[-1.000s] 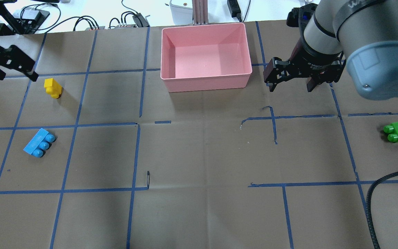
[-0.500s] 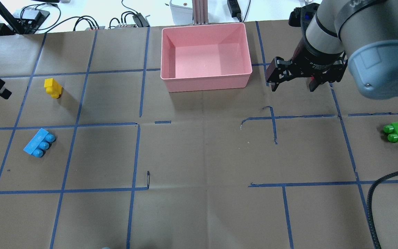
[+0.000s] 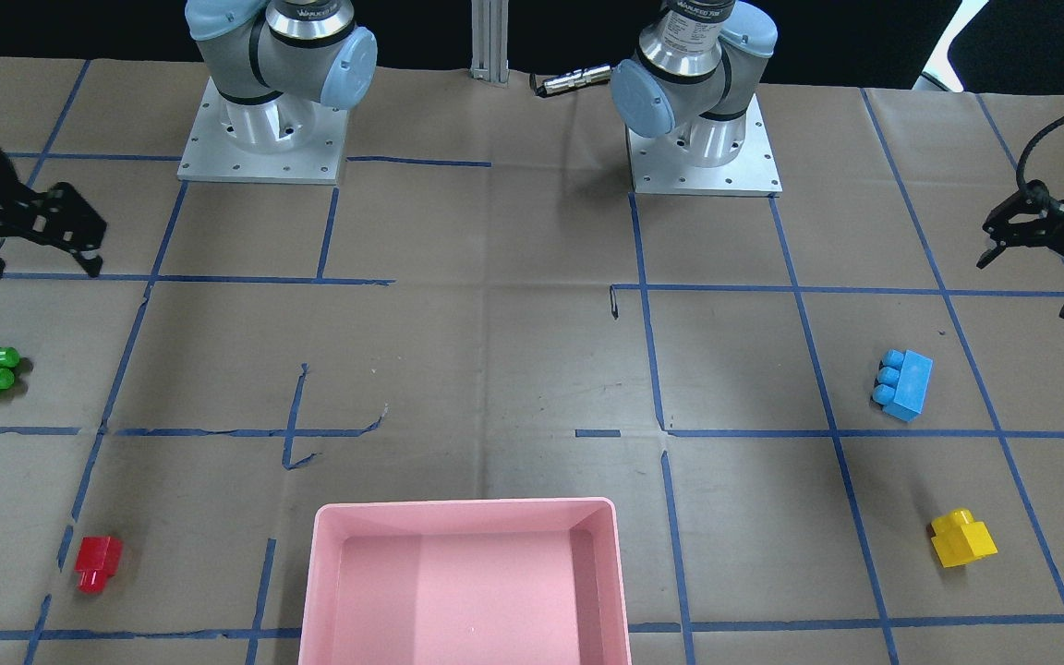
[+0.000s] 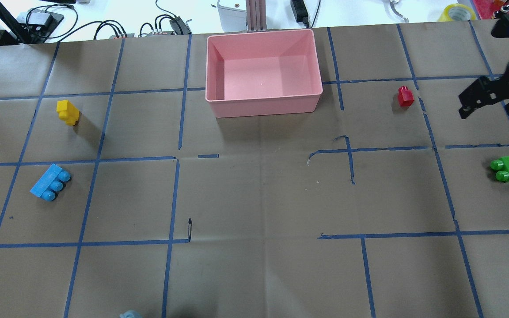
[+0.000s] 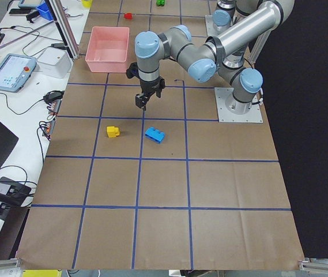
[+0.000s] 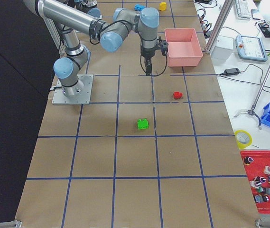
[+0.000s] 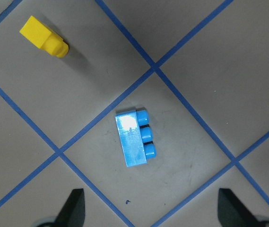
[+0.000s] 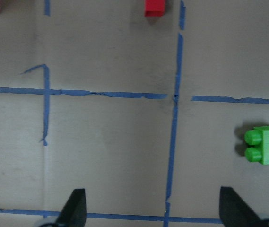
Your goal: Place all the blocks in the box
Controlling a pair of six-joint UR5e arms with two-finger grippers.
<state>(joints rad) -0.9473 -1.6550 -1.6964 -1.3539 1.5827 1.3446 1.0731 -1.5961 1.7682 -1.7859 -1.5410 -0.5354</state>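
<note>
The green brick should go into the pink box, so my right gripper should grab it by its block body next.
The pink box stands open at the table's far middle and holds no bricks. The yellow brick and light blue brick lie on the left. The red brick and green brick lie on the right. My left gripper is open and empty, high above the light blue brick, with the yellow brick farther off. My right gripper is open and empty, hovering between the red brick and green brick.
Brown paper with a blue tape grid covers the table. Cables and devices lie beyond the far edge, with a tape roll at the far right. The arm bases stand on the robot's side.
My right arm has swung right, away from the box, uncovering the red brick. My left gripper has moved back toward the left edge of the overhead view. Both stay open.
</note>
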